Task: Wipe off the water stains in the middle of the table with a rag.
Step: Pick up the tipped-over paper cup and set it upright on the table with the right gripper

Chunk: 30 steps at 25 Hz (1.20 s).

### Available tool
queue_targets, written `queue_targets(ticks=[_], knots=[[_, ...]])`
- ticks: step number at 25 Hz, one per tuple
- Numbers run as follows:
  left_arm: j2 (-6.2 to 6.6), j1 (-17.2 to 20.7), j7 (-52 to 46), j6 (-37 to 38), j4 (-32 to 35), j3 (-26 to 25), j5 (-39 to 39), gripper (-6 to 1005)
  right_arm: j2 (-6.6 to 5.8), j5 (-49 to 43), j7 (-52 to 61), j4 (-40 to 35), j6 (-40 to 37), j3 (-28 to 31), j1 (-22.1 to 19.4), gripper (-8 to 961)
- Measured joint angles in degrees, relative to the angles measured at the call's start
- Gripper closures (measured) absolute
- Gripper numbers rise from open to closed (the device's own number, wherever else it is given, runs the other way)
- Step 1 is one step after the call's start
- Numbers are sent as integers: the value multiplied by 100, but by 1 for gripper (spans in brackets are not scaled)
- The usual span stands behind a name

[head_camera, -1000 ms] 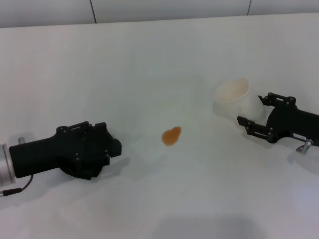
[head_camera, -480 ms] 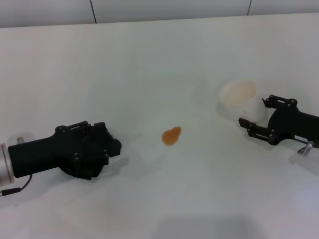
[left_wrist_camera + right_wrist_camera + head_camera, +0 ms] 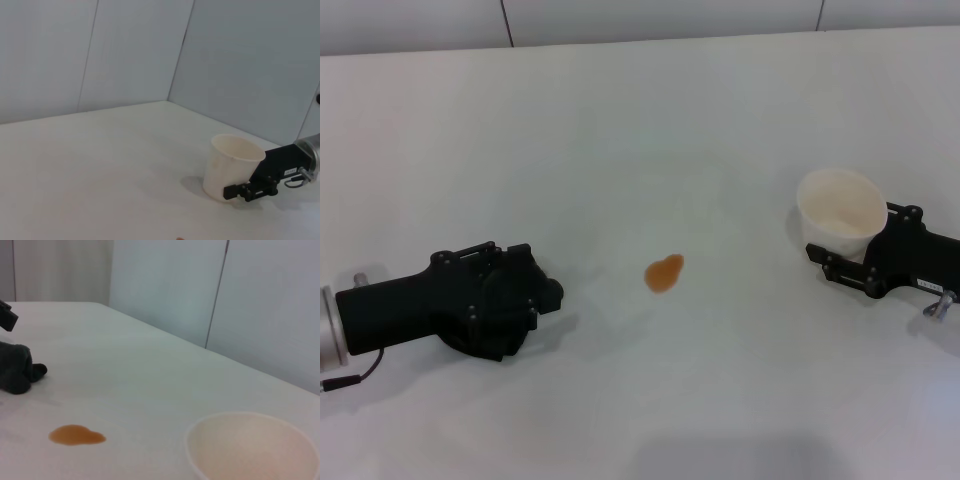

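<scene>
The robot's right gripper needs to open now: the white cup [image 3: 840,212] has its bottom down on the tabletop, so the cup would stand.
The water stains are one small orange blob [image 3: 664,273] in the middle of the white table [image 3: 640,130]; the blob [image 3: 76,435] also shows in the right wrist view. My left gripper [image 3: 535,305] hangs low at the left, open above the black rag [image 3: 15,374], which rests on the table about a hand's width left of the blob. In the head view the rag blends into the black gripper. My right gripper [image 3: 857,236] is at the right edge, shut on a white paper cup [image 3: 840,212].
The white cup [image 3: 231,167] stands upright with one right-gripper finger [image 3: 250,190] along its base. Its inside [image 3: 252,447] looks empty. Grey wall panels run behind the table's far edge.
The right gripper has taken the cup between its fingers and moved it to the right, farther from the blob. The left arm, rag and blob have not moved.
</scene>
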Motion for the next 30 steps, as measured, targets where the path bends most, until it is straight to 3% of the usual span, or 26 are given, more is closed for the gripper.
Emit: queue_targets(ticks=[8, 19, 30], knots=[[8, 10, 0, 0, 0, 0, 0, 198, -11, -26, 188, -73, -22, -19, 5, 319], [18, 3, 0, -4, 0, 0, 0, 198, -30, -526, 785, -464, -45, -16, -37, 81], [18, 3, 0, -29, 0, 0, 0, 199, -44, -1017, 1365, -1012, -34, -9, -232, 81]])
